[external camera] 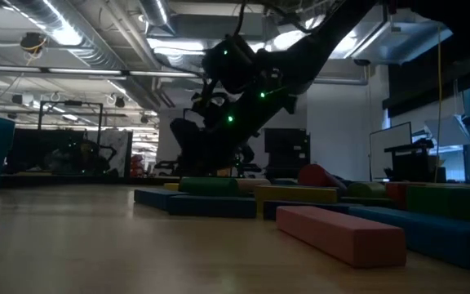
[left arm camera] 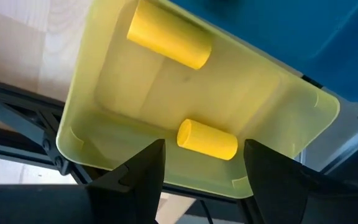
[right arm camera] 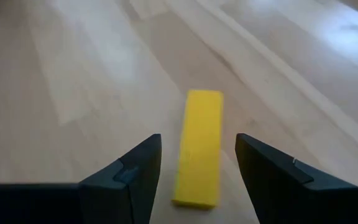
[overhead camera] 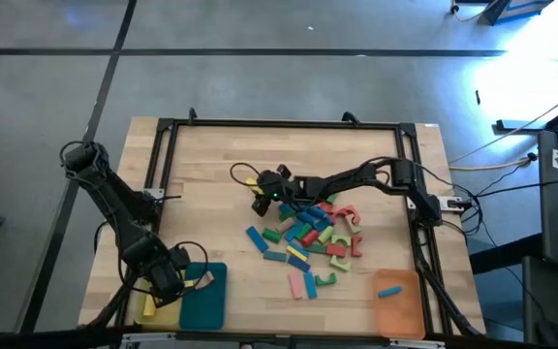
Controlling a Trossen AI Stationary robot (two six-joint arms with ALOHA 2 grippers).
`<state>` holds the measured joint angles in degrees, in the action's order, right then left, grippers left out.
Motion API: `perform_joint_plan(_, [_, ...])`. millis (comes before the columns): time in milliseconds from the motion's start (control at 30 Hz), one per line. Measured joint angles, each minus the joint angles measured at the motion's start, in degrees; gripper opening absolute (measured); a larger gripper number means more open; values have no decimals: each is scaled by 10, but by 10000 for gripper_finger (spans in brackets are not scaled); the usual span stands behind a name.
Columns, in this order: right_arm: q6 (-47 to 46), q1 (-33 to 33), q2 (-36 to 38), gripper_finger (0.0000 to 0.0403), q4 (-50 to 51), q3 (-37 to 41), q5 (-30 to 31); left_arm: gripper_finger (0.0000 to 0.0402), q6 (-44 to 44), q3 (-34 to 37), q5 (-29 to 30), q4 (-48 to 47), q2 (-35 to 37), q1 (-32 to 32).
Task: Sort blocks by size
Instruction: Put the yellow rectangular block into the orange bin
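Observation:
My right gripper grabs the yellow bar by its long sides next, to sort the bar into the orange tray [overhead camera: 399, 302].
The blocks [overhead camera: 308, 237] lie in a loose heap of blue, green, red, yellow and pink pieces at the table's middle. My right gripper [overhead camera: 262, 201] is at the heap's far left side. In the right wrist view it [right arm camera: 197, 142] stands open, slanting down, with one finger on either side of a yellow bar [right arm camera: 202, 118] that lies flat on the wood. My left gripper [overhead camera: 168, 281] hovers open at the near left over the yellow tray [left arm camera: 114, 93]. Two yellow cylinders lie in that tray, one [left arm camera: 207, 140] between the fingertips in the picture, the other [left arm camera: 169, 34] farther off.
A teal tray [overhead camera: 203, 296] sits right beside the yellow one. An orange tray [overhead camera: 400, 308] at the near right holds one blue block [overhead camera: 388, 291]. A black frame [overhead camera: 279, 124] borders the wooden table. Bare wood lies left of the heap.

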<state>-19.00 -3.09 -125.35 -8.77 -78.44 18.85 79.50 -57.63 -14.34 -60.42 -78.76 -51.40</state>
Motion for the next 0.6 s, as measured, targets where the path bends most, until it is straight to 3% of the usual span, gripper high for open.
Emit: perform_joint_plan(600, [2, 1, -6, 209, 11, 0, 12, 198, 0, 0, 13, 0, 0, 0])
